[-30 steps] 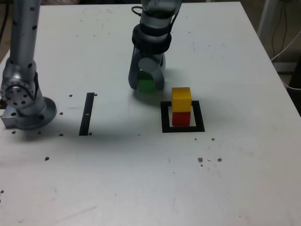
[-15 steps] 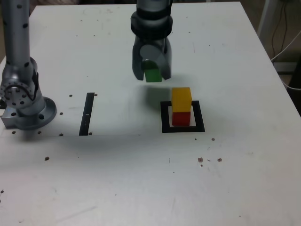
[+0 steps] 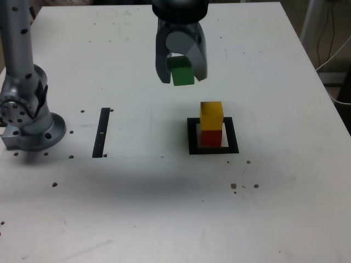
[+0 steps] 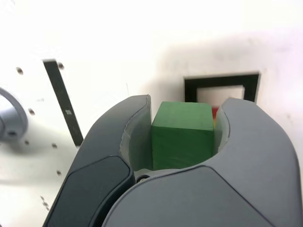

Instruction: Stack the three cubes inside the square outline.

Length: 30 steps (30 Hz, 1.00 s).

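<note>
The green cube hangs above and to the side of the yellow cube. My gripper moves the green cube toward the yellow cube next, before opening.
My gripper [image 3: 181, 70] is shut on the green cube [image 3: 182, 72] and holds it in the air, above and to the exterior view's left of the stack. In the wrist view the green cube [image 4: 182, 132] sits squeezed between the two grey fingers [image 4: 128, 142]. The yellow cube [image 3: 211, 115] rests on the red cube [image 3: 211, 137], and both stand inside the black square outline [image 3: 193, 139]. From the wrist, the square outline [image 4: 220, 81] shows past the fingers, with a sliver of red beside the green cube.
The arm's grey base [image 3: 27, 118] stands at the exterior view's left. A narrow black strip [image 3: 101, 132] lies between the base and the outline. Small dark specks dot the white table [image 3: 164, 208]. Cables hang off the table's right edge.
The gripper has lifted the green cube off the table and carried it up and slightly to the exterior view's right. The yellow-on-red stack has not moved.
</note>
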Each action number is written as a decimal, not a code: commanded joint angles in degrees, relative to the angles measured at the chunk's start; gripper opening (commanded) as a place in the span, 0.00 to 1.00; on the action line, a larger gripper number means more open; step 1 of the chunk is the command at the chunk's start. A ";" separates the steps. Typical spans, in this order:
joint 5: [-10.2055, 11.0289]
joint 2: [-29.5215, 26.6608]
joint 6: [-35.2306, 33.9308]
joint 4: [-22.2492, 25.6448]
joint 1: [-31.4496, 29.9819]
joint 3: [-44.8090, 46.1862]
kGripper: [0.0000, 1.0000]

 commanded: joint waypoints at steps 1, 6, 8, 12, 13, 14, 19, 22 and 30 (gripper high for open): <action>-0.57 -0.10 -1.43 0.56 -1.41 -0.78 0.15; -1.92 0.82 -3.75 0.81 -3.98 -2.48 0.15; -2.13 1.13 -3.91 0.86 -4.71 -3.46 0.15; -2.23 2.55 -4.08 1.20 -6.01 -5.92 0.15; -2.32 3.12 -4.10 1.30 -6.20 -6.44 0.15; -2.43 3.73 -4.12 1.37 -6.35 -6.91 0.15; -2.98 6.18 -4.12 1.41 -6.63 -8.13 0.15; -3.19 7.18 -4.12 1.40 -6.63 -8.32 0.15; -3.20 9.27 -4.25 1.33 -6.63 -8.59 0.16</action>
